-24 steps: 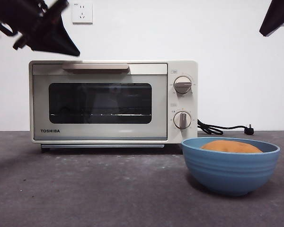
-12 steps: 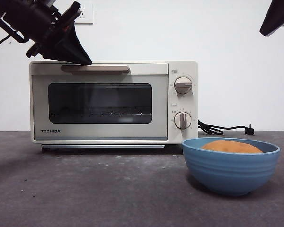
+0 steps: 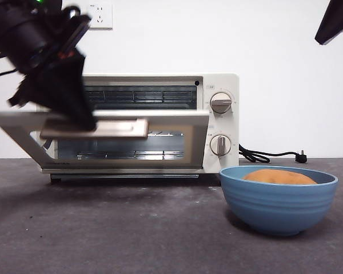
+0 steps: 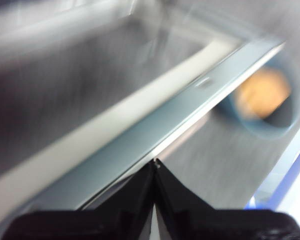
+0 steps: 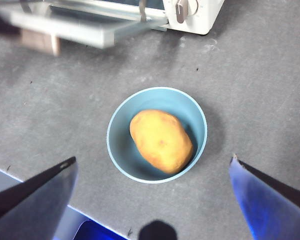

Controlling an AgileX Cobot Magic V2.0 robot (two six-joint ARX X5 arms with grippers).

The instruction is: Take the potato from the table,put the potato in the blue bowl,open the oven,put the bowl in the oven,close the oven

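I should grab the bowl by the bowl's thin rim [image 3: 334, 181] with my right gripper next, to put it in the oven. The bowl's round body is too wide for my fingers.
The cream oven [image 3: 220, 123] stands at the back of the table [image 3: 131, 228], its door [image 3: 177, 123] swung about halfway down. My left gripper [image 3: 80, 117] is shut, its tips against the left part of the beige handle [image 3: 111, 129]; the blurred left wrist view shows the joined tips [image 4: 155, 161] at the door's edge [image 4: 140, 145]. The blue bowl [image 3: 279, 200] sits front right with the potato [image 3: 280, 176] lying inside. My right gripper [image 5: 153, 159] hangs open high over the bowl [image 5: 121, 150] and potato [image 5: 161, 140], a black tip [image 3: 334, 20] in the front view.
A black power cord [image 3: 263, 154] trails on the table right of the oven, behind the bowl. A wall socket [image 3: 99, 15] sits above the oven. The table's near edge, with something blue below it [image 5: 97, 232], runs close to the bowl.
The left gripper came down from above the oven's top left onto the handle, and the door went from shut to about half open. Bowl, potato and right arm stayed put.
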